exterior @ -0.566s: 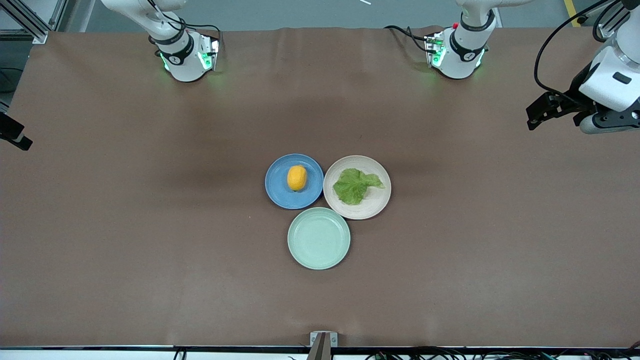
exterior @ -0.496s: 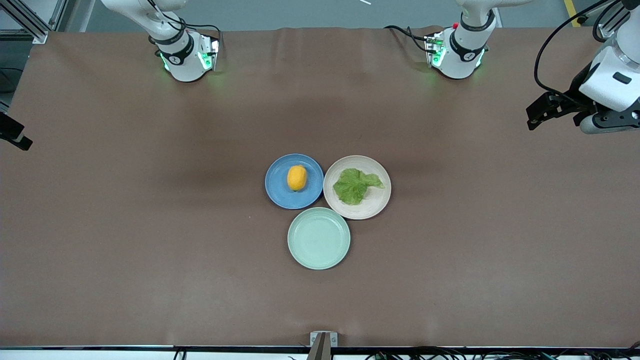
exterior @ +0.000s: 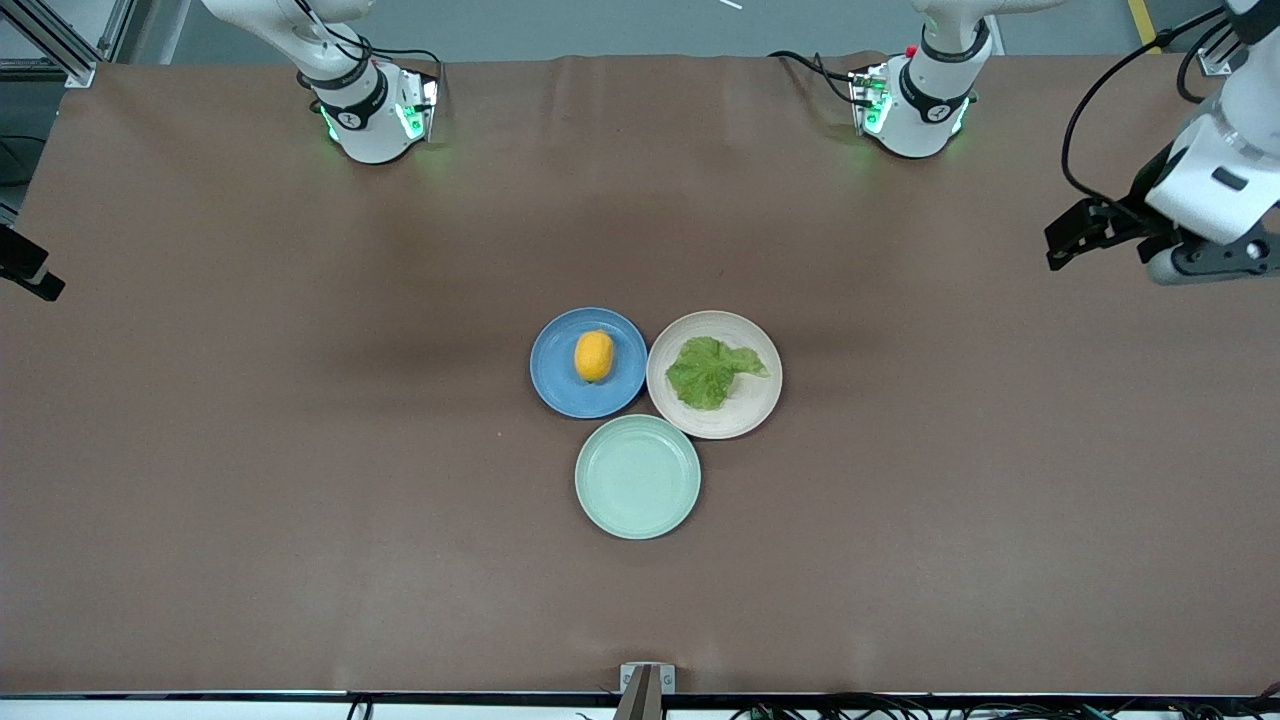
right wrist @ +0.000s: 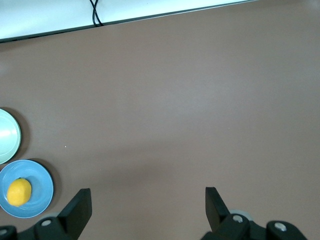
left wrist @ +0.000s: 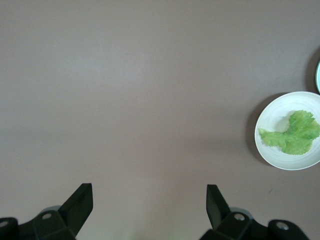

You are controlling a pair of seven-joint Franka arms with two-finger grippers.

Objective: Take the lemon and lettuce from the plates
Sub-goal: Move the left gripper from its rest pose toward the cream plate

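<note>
The robot will next pick the lettuce from the beige-pink plate (exterior: 748, 405), and its left gripper will grab the lettuce by its ruffled middle (exterior: 713, 371).
The lemon (exterior: 594, 356) lies on the blue plate (exterior: 555, 380) at mid-table. The lettuce (exterior: 710, 372) lies flat on the beige-pink plate (exterior: 748, 405) beside it, toward the left arm's end. My left gripper (exterior: 1072, 235) is open and empty, up over bare table at the left arm's end, well apart from the plates. Its wrist view shows the open gripper (left wrist: 149, 187), with the lettuce (left wrist: 295, 135) on its plate (left wrist: 280, 107) far off. My right gripper (exterior: 30, 268) shows at the table's other end, open and empty (right wrist: 148, 190). Its wrist view shows the lemon (right wrist: 19, 192) on the blue plate (right wrist: 44, 185).
An empty mint-green plate (exterior: 638, 477) touches both plates, nearer to the front camera; it also shows in the right wrist view (right wrist: 7, 135). Brown cloth (exterior: 300, 450) covers the table. The arm bases (exterior: 372, 110) stand along the edge farthest from the front camera.
The left gripper has shifted slightly over the table at its end, a little nearer to the front camera. The right gripper, plates, lemon and lettuce have not moved.
</note>
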